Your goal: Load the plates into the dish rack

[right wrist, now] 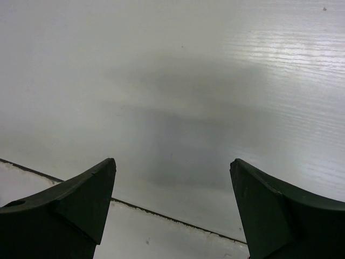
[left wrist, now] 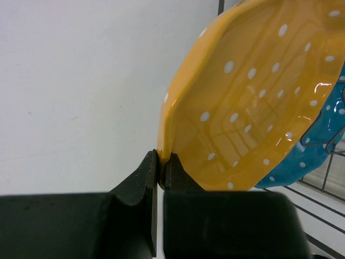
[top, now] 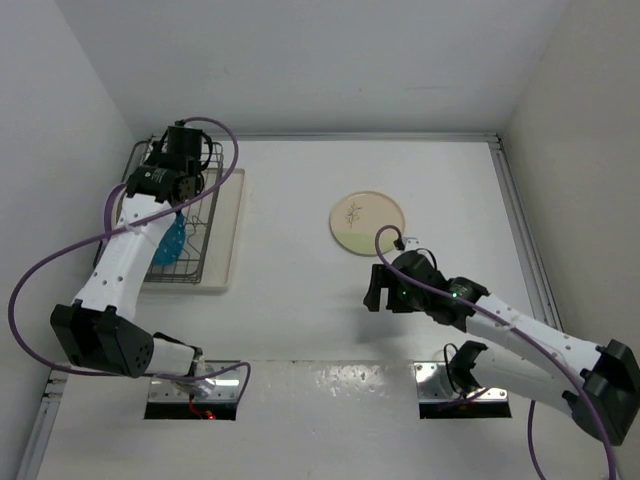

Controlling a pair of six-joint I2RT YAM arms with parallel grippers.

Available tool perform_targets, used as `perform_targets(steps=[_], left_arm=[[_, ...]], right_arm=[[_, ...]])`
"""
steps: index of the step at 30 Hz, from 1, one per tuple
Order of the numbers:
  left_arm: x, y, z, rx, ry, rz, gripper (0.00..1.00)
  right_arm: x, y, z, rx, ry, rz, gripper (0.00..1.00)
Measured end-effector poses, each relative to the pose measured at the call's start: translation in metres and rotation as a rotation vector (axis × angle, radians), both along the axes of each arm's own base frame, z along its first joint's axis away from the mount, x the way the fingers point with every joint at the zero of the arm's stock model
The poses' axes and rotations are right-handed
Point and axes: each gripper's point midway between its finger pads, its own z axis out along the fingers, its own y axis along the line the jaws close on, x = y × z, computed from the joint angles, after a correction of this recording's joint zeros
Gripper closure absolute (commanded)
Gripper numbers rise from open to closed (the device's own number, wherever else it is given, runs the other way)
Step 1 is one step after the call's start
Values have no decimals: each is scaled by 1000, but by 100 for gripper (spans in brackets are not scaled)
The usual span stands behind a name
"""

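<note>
The orange-yellow plate is above the rack's wires, so it would fall onto the teal plate (top: 168,242) if I opened now. My left gripper needs to lower the orange-yellow plate.
My left gripper (left wrist: 161,164) is shut on the rim of the orange-yellow plate with white dots (left wrist: 253,102), which stands tilted on edge. Right behind it is the scalloped teal plate (left wrist: 318,143), over the dish rack's wires (left wrist: 323,181). In the top view the left gripper (top: 178,192) hangs over the dish rack (top: 207,215), and the teal plate (top: 168,242) stands in it. The cream-green plate with a sprig drawing (top: 367,222) lies flat mid-table. My right gripper (top: 374,290) is open just in front of it, and its wrist view shows the gripper (right wrist: 172,178) above bare tabletop, holding nothing.
The rack sits on a cream drip tray (top: 230,235) at the table's far left, close to the left wall. A raised table rim (top: 515,215) runs along the right side. A seam line (right wrist: 161,216) crosses the tabletop under the right fingers.
</note>
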Motion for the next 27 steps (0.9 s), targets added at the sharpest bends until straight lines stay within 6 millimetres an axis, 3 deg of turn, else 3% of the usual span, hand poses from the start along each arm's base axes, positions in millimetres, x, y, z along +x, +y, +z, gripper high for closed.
perform_targets(steps=[9, 19, 27], left_arm=[[2, 3, -36, 25, 32, 36, 100], [3, -4, -56, 0, -55, 56, 100], [-4, -26, -93, -13, 33, -2, 100]], right_arm=[[-2, -7, -5, -8, -4, -25, 13], [-2, -7, -5, -8, -1, -32, 13], [-2, -8, -6, -11, 1, -40, 13]])
